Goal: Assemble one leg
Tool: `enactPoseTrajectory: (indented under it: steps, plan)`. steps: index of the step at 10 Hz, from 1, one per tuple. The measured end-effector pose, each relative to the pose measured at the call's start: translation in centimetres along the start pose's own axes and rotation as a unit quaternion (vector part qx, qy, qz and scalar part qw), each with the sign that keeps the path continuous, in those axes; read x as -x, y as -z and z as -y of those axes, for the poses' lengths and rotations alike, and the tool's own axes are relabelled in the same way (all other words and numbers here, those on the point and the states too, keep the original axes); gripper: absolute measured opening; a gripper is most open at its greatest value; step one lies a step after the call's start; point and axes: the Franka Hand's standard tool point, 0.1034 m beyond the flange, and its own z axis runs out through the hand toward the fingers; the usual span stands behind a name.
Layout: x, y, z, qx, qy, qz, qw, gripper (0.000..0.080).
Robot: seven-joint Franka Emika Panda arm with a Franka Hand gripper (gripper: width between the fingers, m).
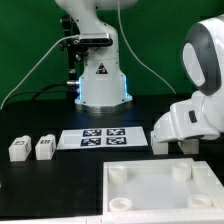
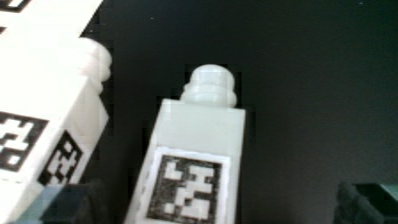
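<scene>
I am ready to close my gripper on the tagged white leg (image 2: 191, 165), since my open fingers are on either side of the leg above the black table.
In the wrist view a white leg (image 2: 199, 140) lies on the black table, with a rounded peg at one end and a black-and-white tag on its upper face. A second tagged leg (image 2: 45, 105) lies beside it. My gripper (image 2: 217, 206) is open, with one dark fingertip (image 2: 64, 206) on each side of the first leg and clear gaps between. In the exterior view my hand (image 1: 178, 124) hangs low over the table at the exterior view's right and partly hides these legs. Two more legs (image 1: 18, 149) (image 1: 44, 148) lie at the exterior view's left.
The marker board (image 1: 103, 137) lies flat in the middle of the table. A large flat white panel (image 1: 165, 195) with round corner sockets lies in the foreground. The robot base (image 1: 103, 85) stands at the back.
</scene>
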Motion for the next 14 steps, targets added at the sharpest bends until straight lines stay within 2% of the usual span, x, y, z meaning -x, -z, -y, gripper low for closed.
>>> enactPoseTrajectory:
  steps: [2, 3, 4, 5, 6, 13, 14]
  plan:
    - [0.0, -0.1, -0.1, 0.000, -0.001, 0.001, 1.000, 0.0648]
    - [0.0, -0.1, -0.1, 0.000, -0.001, 0.001, 1.000, 0.0558]
    - [0.0, -0.1, -0.1, 0.000, -0.001, 0.001, 1.000, 0.0558]
    - [0.0, -0.1, -0.1, 0.000, -0.001, 0.001, 1.000, 0.0375]
    - [0.0, -0.1, -0.1, 0.000, -0.001, 0.001, 1.000, 0.0289]
    - [0.0, 0.0, -0.2, 0.000, 0.000, 0.001, 1.000, 0.0290]
    - [0.4, 1.2, -0.8, 0.003, 0.017, 0.001, 1.000, 0.0290]
